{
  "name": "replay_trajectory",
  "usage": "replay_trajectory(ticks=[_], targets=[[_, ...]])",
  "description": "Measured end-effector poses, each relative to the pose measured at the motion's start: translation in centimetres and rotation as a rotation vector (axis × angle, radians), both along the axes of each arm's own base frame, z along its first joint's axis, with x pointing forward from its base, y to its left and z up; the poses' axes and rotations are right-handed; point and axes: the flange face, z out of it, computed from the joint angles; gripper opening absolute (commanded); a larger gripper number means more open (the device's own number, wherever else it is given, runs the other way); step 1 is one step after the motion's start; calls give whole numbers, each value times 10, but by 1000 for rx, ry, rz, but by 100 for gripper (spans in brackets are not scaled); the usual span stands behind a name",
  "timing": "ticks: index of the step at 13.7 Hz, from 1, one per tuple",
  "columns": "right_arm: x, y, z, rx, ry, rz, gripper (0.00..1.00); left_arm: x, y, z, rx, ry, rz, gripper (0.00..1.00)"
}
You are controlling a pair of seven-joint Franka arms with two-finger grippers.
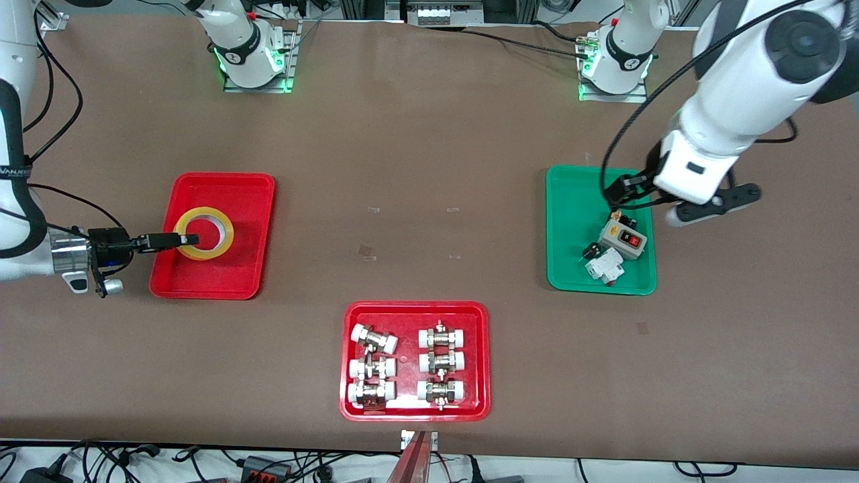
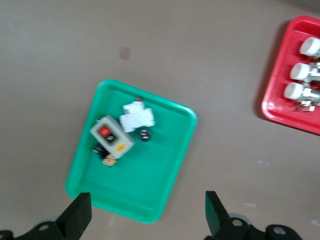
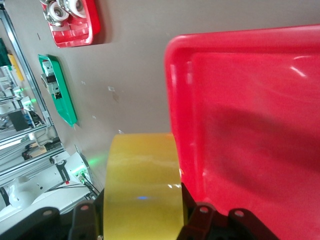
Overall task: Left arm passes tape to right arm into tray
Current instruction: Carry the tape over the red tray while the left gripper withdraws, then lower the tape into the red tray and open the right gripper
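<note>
The tape stays in my right gripper until it is lower in the tray, as the tape's lower edge (image 1: 205, 256) (image 3: 178, 187) hangs above the bottom of the tray.
The tape (image 1: 205, 212), a yellowish roll, lies level over the plain red tray (image 1: 248, 201) toward the right arm's end of the table. My right gripper (image 1: 188, 239) reaches in sideways and is shut on the tape across its width, one finger lying over the ring. In the right wrist view the tape's band (image 3: 142, 175) fills the space between the right gripper's (image 3: 142, 215) fingers, beside the tray's rim (image 3: 172, 75). Whether the tape touches the tray floor I cannot tell. My left gripper (image 1: 671, 201) hangs open and empty over the green tray's edge (image 1: 564, 201); it shows in the left wrist view (image 2: 147, 202).
The green tray (image 2: 150, 190) holds a grey switch box (image 1: 622, 238), a white part and small black pieces. A red tray with white-capped metal fittings (image 1: 416, 312) sits nearest the front camera at mid table. The robot bases stand along the table's back edge.
</note>
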Motion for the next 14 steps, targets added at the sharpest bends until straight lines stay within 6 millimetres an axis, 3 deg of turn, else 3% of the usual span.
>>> replay_trajectory(ticks=[2, 8, 14], targets=[[-4, -8, -20, 24, -4, 7, 24, -5, 30, 15, 18, 4, -51, 100], [-6, -1, -61, 97, -25, 7, 24, -25, 131, 58, 30, -3, -219, 100], [-5, -4, -79, 92, -63, 12, 25, -34, 168, 74, -19, -21, -221, 100]])
